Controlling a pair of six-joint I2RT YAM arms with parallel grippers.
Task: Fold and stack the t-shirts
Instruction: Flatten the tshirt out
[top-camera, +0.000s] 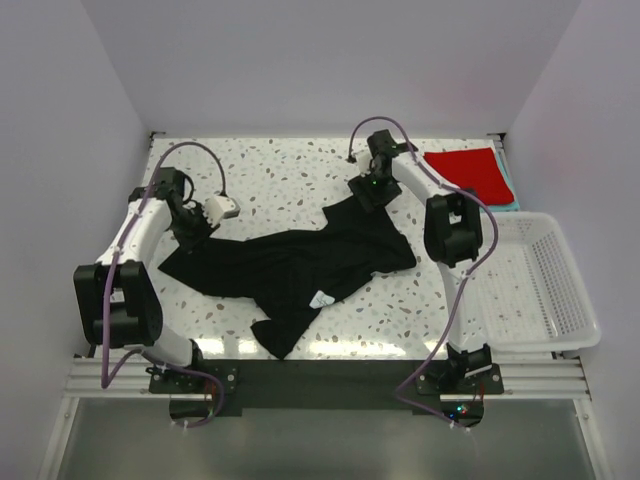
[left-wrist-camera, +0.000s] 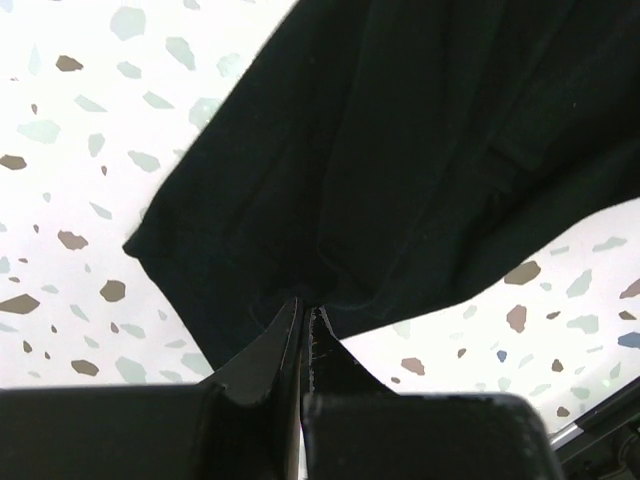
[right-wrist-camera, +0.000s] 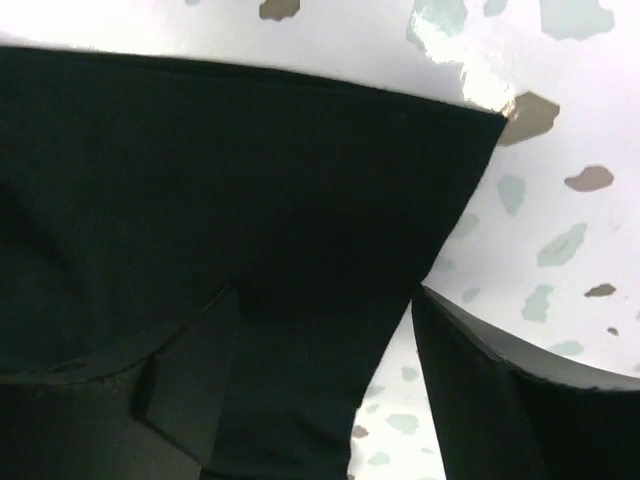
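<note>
I should next pinch the black t-shirt (top-camera: 300, 265) near its far corner with my right gripper, across from my left gripper, to stretch the t-shirt and lay it flat for folding.
A black t-shirt (top-camera: 300, 265) lies crumpled and spread across the middle of the speckled table, a white label showing near its front. My left gripper (top-camera: 192, 228) is shut on its left edge; in the left wrist view the jaws (left-wrist-camera: 303, 305) pinch the black cloth (left-wrist-camera: 400, 150). My right gripper (top-camera: 368, 192) is open over the shirt's far right corner; in the right wrist view the cloth (right-wrist-camera: 250, 180) lies between the spread fingers (right-wrist-camera: 325, 300). A folded red t-shirt (top-camera: 468, 170) lies at the back right on a teal one (top-camera: 511, 190).
A white mesh basket (top-camera: 545, 285) stands at the right edge of the table. White walls close in the table at the back and sides. The arm bases sit on a dark rail (top-camera: 320, 372) at the near edge.
</note>
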